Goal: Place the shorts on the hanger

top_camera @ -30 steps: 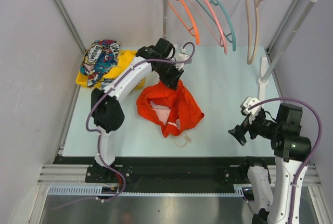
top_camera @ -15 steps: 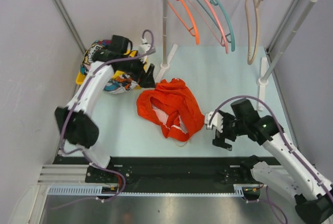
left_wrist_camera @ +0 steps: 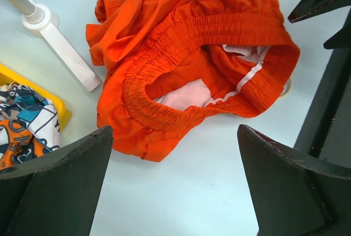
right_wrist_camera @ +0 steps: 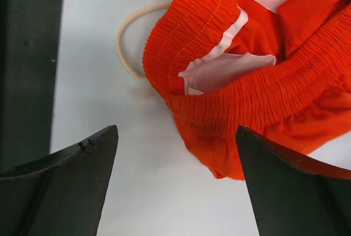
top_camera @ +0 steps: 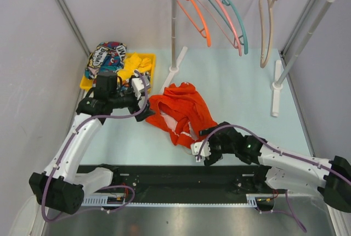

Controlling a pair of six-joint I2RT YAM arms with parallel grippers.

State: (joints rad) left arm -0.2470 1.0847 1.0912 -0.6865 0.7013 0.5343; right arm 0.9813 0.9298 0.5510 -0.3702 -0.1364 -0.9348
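Observation:
I should next use my left gripper to take hold of the near end of the shorts' waistband, opposite my right gripper, so I can spread the shorts for the hanger.
The orange-red shorts (top_camera: 184,110) lie crumpled on the table, waistband gaping toward the near side. A cream drawstring cord (right_wrist_camera: 123,38) loops out at their near edge. My left gripper (top_camera: 146,112) stands open just left of the shorts, with their edge showing between its fingertips in its wrist view (left_wrist_camera: 175,175). The shorts (left_wrist_camera: 197,60) lie ahead of it. My right gripper (top_camera: 199,151) is open at the shorts' near edge; in its wrist view (right_wrist_camera: 175,175) the waistband (right_wrist_camera: 247,88) sits just beyond the fingertips, untouched. The beige hanger (top_camera: 267,22) hangs on the rail at the back right.
A yellow tray (top_camera: 145,60) with a comic-print garment (top_camera: 107,57) sits at the back left. The rack's post foot (top_camera: 176,63) stands just behind the shorts, its other foot (top_camera: 276,90) at the right. Orange (top_camera: 192,13), pink (top_camera: 222,13) and teal (top_camera: 237,19) hangers hang on the rail.
My left gripper opened, let go of the shorts and swung left and nearer. The shorts stayed crumpled on the table. My right arm reached left to the shorts' near edge.

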